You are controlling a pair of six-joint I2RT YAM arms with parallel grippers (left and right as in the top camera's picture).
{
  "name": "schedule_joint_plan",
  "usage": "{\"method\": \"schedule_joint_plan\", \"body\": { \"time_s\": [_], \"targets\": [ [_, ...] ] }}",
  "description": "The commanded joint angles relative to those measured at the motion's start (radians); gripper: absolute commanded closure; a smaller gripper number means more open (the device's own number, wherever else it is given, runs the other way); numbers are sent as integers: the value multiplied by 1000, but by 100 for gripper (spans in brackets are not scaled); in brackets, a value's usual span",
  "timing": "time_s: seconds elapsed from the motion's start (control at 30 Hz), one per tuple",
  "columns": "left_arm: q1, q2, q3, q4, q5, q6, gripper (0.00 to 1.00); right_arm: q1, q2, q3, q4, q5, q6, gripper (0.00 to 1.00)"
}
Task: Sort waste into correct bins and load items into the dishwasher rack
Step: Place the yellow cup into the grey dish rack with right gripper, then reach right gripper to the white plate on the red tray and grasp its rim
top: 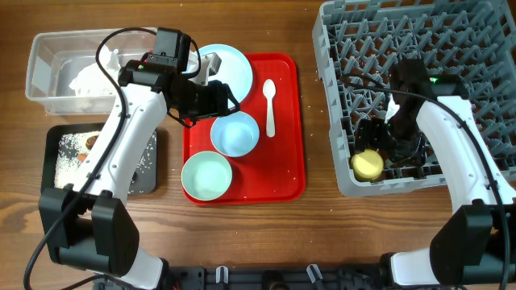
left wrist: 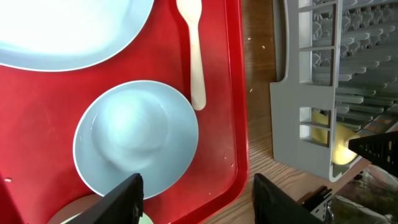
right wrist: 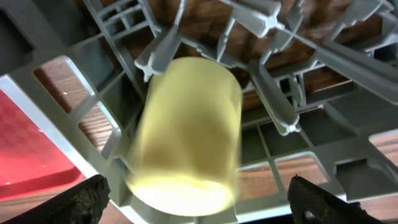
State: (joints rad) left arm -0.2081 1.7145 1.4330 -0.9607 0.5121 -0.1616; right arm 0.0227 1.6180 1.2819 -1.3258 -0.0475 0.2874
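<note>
Next, my right gripper picks up the pale-blue plate by its rim beside the spoon [top: 269, 105], so the opposite edge stays free to load between rack wires.
My left gripper [top: 222, 98] [left wrist: 198, 205] is open and empty, hovering over the light-blue bowl [top: 235, 133] [left wrist: 135, 134] on the red tray [top: 286, 173]. The pale-blue plate [top: 230, 63] [left wrist: 62, 31], white spoon [top: 269, 105] [left wrist: 196, 56] and pale-green bowl [top: 206, 175] also sit on that tray. My right gripper [top: 387, 143] [right wrist: 199, 208] is open inside the grey rack [top: 419, 40]. The yellow cup [top: 368, 164] [right wrist: 186, 130] lies blurred among the pegs between its spread fingers. The clear tub [top: 44, 76] holds white tissue [top: 85, 79]. The black tray [top: 60, 173] holds rice and a brown lump [top: 89, 141].
The rack's near left corner [left wrist: 305, 118] stands just right of the red tray's edge [left wrist: 239, 93], with a strip of bare wood between them. The clear tub and black tray sit at the far left, one behind the other.
</note>
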Motion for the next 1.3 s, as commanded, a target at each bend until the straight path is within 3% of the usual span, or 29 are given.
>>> {"method": "schedule_joint_plan", "body": {
  "time_s": [0.0,0.13,0.3,0.4,0.53,0.73,0.97,1.1,1.23,1.27],
  "targets": [
    [-4,-14,7,1,-9,12,41,4,9,0,21,-17,2,5],
    [-4,-14,7,1,-9,12,40,4,-10,95,5,-32,1,5],
    [-4,-14,7,2,-9,12,39,16,-94,348,-61,-60,-34,7],
    [-4,-14,7,2,-26,12,39,91,-146,474,0,-128,-52,9],
    [-4,-15,7,2,-100,-17,40,245,-145,485,173,-149,-27,10],
    [-2,-135,86,-100,-377,-118,39,399,-21,485,354,-134,5,11],
    [-2,-348,93,-167,-477,-199,30,448,133,485,492,-134,62,15],
    [-2,-363,92,-265,-575,-243,24,461,224,485,553,-130,106,16],
    [26,-360,92,-275,-577,-244,18,462,333,485,613,-138,135,16],
    [28,-360,92,-274,-577,-244,15,465,368,485,643,-138,146,24]
  ]
}}
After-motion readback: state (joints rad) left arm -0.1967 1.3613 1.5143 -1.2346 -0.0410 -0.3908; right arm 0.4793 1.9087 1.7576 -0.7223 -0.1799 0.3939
